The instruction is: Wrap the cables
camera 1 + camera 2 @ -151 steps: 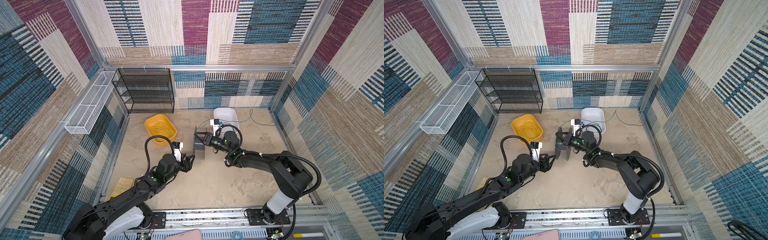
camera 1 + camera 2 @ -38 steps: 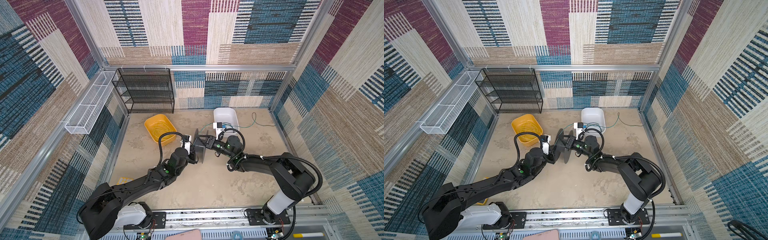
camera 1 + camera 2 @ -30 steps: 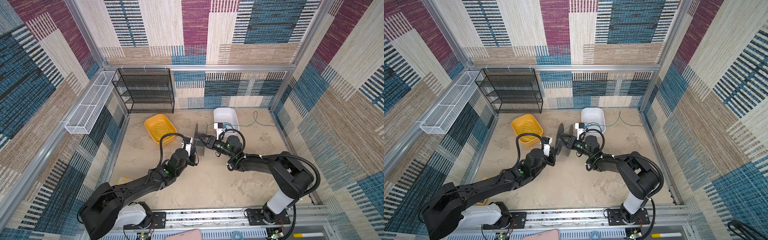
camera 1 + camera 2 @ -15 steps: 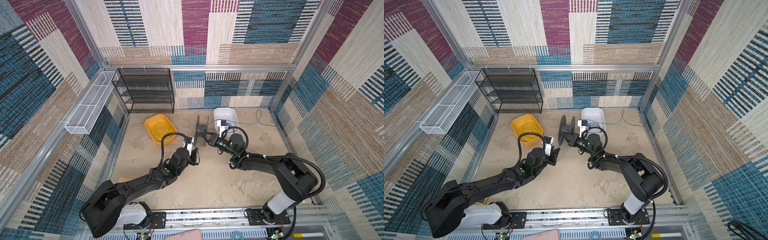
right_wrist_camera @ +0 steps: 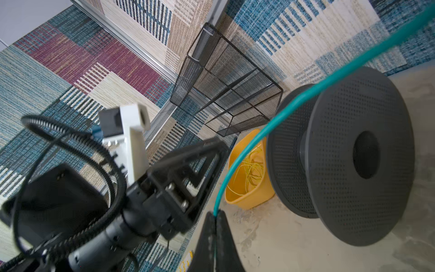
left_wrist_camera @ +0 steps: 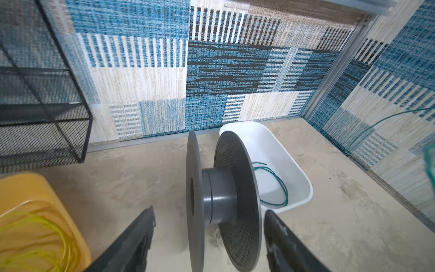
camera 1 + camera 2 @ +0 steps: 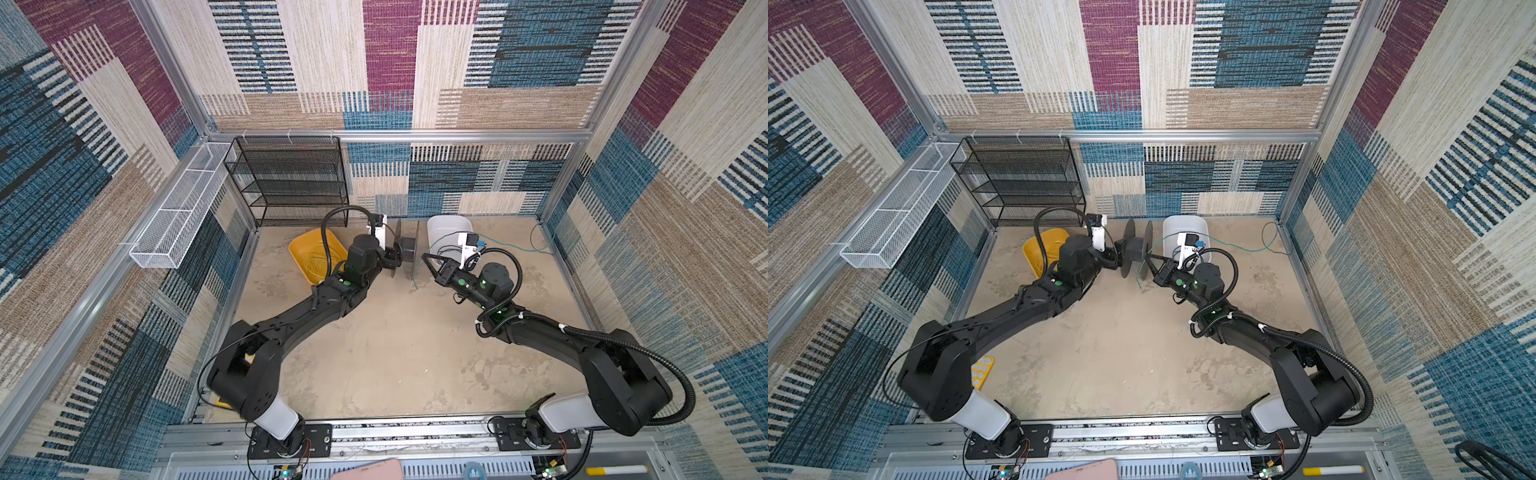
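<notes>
The left gripper grabs the spool's rim nearer the yellow bin next, which leaves the spool's core clear to wrap the teal cable [image 7: 536,249].
A dark grey spool [image 7: 409,249] [image 7: 1136,248] stands on its rims on the floor at the back middle. My left gripper [image 7: 397,261] [image 6: 209,210] is open, one finger on each side of the spool [image 6: 219,188], with gaps to both flanges. My right gripper [image 7: 426,258] [image 5: 215,214] is shut on the teal cable [image 5: 282,110] just right of the spool. The cable [image 7: 536,249] runs back over the white bin to the right wall, and a short end hangs below the fingers. A loop of it lies in the bin [image 6: 280,186].
A yellow bin [image 7: 305,249] with yellow wire sits left of the spool and a white bin [image 7: 449,224] right of it. A black mesh shelf [image 7: 291,183] stands at the back wall, a white wire basket [image 7: 178,208] hangs on the left wall. A yellow tray [image 7: 982,372] lies front left.
My left gripper has opened and let go of the spool, which now stands on the floor nearer the back. My right gripper has drawn back a little, still pinching the cable.
</notes>
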Robot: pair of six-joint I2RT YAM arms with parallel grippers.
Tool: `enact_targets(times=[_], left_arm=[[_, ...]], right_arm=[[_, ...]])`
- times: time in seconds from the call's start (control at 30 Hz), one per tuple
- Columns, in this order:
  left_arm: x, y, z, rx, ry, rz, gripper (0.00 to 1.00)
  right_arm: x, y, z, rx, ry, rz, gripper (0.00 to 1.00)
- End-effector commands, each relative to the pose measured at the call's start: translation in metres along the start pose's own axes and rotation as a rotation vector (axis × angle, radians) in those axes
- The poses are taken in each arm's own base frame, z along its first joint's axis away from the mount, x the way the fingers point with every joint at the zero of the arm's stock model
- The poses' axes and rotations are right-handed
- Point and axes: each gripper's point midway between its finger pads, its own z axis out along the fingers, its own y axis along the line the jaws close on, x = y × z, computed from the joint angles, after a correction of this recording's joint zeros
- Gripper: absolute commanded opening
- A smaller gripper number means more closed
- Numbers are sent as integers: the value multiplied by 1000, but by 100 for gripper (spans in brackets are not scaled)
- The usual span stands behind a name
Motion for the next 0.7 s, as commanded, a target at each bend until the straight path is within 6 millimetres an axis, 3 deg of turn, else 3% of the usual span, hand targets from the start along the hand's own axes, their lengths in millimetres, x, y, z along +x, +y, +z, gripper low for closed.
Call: enact_targets(times=[0.0, 0.1, 0.17, 0.23, 0.37, 0.6, 0.67], left_arm=[[13, -3, 38, 3, 100, 110, 76], [30, 12, 72, -78, 156, 152, 71], [37, 15, 89, -102, 186, 158, 63], [46, 20, 99, -140, 208, 165, 58], [59, 27, 102, -169, 223, 156, 43], [54, 26, 91, -158, 206, 153, 2], [52, 26, 84, -162, 204, 158, 0]], right_arm=[[-5, -4, -10, 31, -15, -22, 0], [-9, -2, -22, 43, -33, -41, 0], [-12, 0, -27, 54, -44, -58, 0], [-16, 0, -31, 65, -57, -76, 0], [-19, 1, -34, 66, -59, -85, 0], [-18, 0, -26, 45, -50, -75, 0], [-17, -1, -22, 38, -44, -71, 0]])
